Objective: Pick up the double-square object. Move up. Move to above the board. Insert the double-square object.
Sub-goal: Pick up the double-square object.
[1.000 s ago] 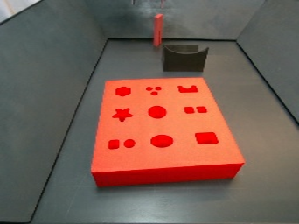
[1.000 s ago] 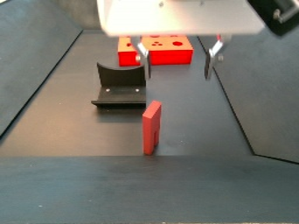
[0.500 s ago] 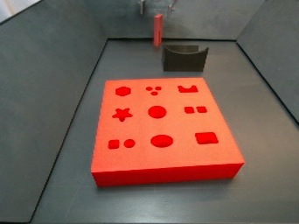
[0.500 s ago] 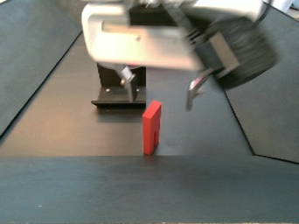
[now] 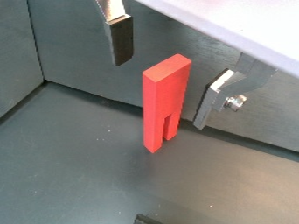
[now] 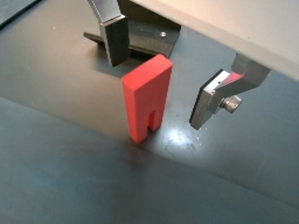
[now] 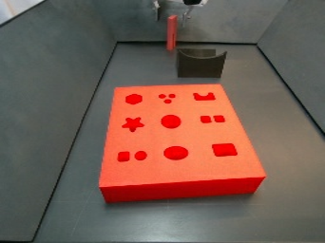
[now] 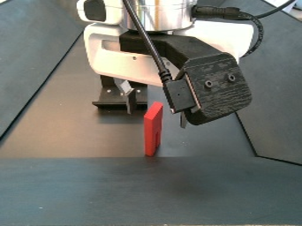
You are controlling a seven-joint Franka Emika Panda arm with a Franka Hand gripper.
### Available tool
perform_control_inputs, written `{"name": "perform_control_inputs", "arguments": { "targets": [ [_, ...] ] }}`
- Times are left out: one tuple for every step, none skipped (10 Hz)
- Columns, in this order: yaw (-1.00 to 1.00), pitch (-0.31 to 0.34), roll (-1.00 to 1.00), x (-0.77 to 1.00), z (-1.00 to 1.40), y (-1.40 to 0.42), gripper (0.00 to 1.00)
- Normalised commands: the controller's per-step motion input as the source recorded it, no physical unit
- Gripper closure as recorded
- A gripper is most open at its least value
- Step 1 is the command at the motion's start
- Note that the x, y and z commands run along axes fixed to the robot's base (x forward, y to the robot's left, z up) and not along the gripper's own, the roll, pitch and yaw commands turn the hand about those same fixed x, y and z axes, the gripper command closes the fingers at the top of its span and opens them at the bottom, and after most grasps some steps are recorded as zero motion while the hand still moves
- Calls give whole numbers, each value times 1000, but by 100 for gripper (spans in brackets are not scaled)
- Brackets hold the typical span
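Observation:
The double-square object has to go in with its slotted base free to enter the board (image 7: pixel 178 142), so my gripper should grab it next by its solid top end.
The double-square object is a thin upright red-orange bar with a slot at its base, standing on the dark floor in both wrist views (image 5: pixel 166 103) (image 6: pixel 146 98) and both side views (image 7: pixel 172 36) (image 8: pixel 153 130). My gripper (image 5: pixel 170 70) (image 6: pixel 165 68) (image 8: pixel 154 108) is open and lowered around its top, one finger (image 5: pixel 121 39) on each side, not touching it. In a side view the gripper (image 7: pixel 172 9) shows just above the bar. The board (image 7: pixel 178 142), a thick red-orange block with shaped holes, lies apart from it, nearer that camera.
A dark grey U-shaped holder (image 7: pixel 200 63) (image 6: pixel 149 37) stands right beside the bar. Grey walls slope up around the floor. In a side view the arm's white body (image 8: pixel 147 44) hides the board and the top of the holder.
My gripper has come down from above and moved over the bar; its open fingers now straddle the bar's top. The bar has not moved.

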Motion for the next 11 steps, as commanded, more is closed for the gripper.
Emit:
{"name": "perform_control_inputs", "arguments": {
  "targets": [
    [0,0,0,0,0,0,0],
    [0,0,0,0,0,0,100],
    [0,0,0,0,0,0,100],
    [0,0,0,0,0,0,100],
    [0,0,0,0,0,0,100],
    [0,0,0,0,0,0,100],
    [0,0,0,0,0,0,100],
    [0,0,0,0,0,0,100],
    [0,0,0,0,0,0,100],
    [0,0,0,0,0,0,100],
    [0,0,0,0,0,0,100]
  ]
}}
